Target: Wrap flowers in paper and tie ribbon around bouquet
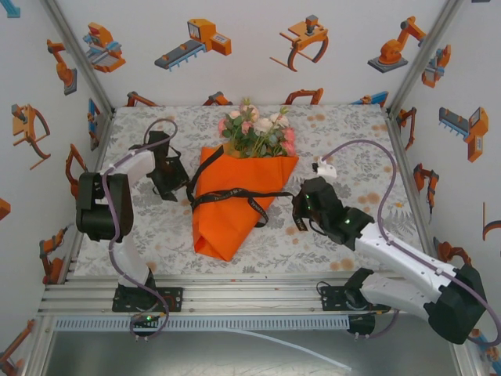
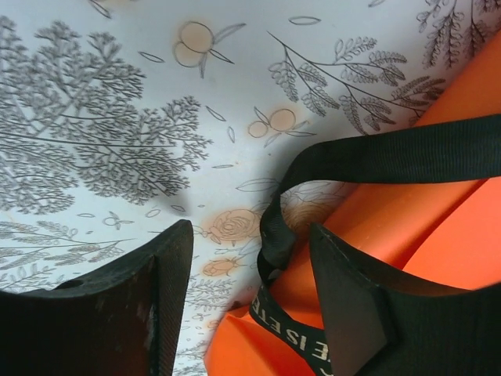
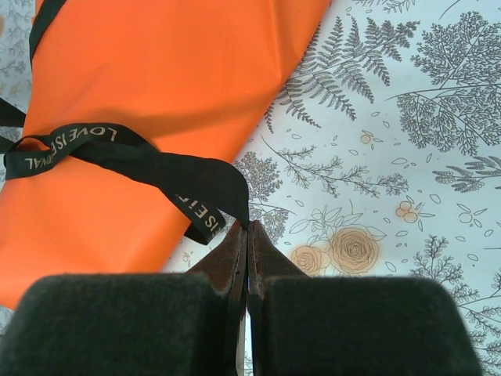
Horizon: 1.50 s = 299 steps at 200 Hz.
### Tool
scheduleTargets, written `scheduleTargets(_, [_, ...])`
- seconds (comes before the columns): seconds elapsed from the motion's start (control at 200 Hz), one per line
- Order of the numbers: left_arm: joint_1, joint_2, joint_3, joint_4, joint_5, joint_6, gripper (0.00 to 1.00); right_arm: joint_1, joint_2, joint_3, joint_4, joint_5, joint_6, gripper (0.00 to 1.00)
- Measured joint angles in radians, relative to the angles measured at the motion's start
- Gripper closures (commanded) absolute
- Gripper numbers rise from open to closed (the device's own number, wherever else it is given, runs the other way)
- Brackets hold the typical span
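My left gripper should next take hold of the ribbon loop at the paper edge (image 1: 191, 196) (image 2: 275, 238), across from my right gripper, so that the ribbon can be tied.
The bouquet lies mid-table: pink and white flowers (image 1: 258, 129) stick out of the far end of an orange paper (image 1: 227, 223) cone. A black ribbon (image 1: 235, 193) with pale lettering crosses the cone. My right gripper (image 1: 298, 207) is at the cone's right edge. In the right wrist view it (image 3: 249, 225) is shut on the ribbon (image 3: 156, 160), which runs left over the paper (image 3: 172, 70). My left gripper (image 1: 179, 190) is at the cone's left side. In the left wrist view it (image 2: 252, 262) is open, with a ribbon (image 2: 274, 235) loop and the paper (image 2: 438, 227) edge between its fingers.
The floral tablecloth (image 1: 352, 149) covers the table, with free room on both sides of the bouquet. White walls with orange robot cartoons (image 1: 196, 39) close in the back and sides. A metal rail (image 1: 250, 294) runs along the near edge.
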Motion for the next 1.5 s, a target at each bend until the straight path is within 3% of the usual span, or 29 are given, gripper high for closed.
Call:
scheduleTargets(0.14, [-0.016, 0.04, 0.004, -0.002, 0.061, -0.022, 0.62, -0.006, 0.034, 0.024, 0.001, -0.016, 0.0, 1.0])
scheduleTargets(0.35, [-0.013, 0.07, 0.018, -0.018, 0.112, -0.05, 1.0, -0.032, 0.074, 0.074, -0.007, -0.037, 0.002, 1.0])
scheduleTargets(0.501, [0.024, 0.073, 0.102, -0.087, 0.112, -0.058, 1.0, -0.078, 0.093, 0.159, -0.084, 0.01, 0.047, 1.0])
scheduleTargets(0.671, [0.127, 0.028, 0.235, -0.114, 0.069, -0.076, 1.0, -0.198, 0.048, 0.19, -0.203, 0.087, 0.135, 1.0])
scheduleTargets(0.846, [0.232, -0.015, 0.236, -0.112, 0.044, -0.1, 1.0, -0.33, -0.008, 0.154, -0.296, 0.091, 0.209, 1.0])
scheduleTargets(1.041, [0.277, 0.004, 0.227, -0.112, 0.047, -0.102, 1.0, -0.433, -0.017, 0.1, -0.375, 0.063, 0.256, 1.0])
scheduleTargets(1.221, [0.371, 0.007, 0.208, -0.102, 0.047, -0.105, 1.0, -0.621, -0.047, 0.043, -0.486, 0.034, 0.3, 1.0])
scheduleTargets(1.497, [0.519, 0.007, 0.175, -0.107, 0.053, -0.113, 1.0, -1.047, -0.11, -0.004, -0.566, -0.061, 0.259, 1.0])
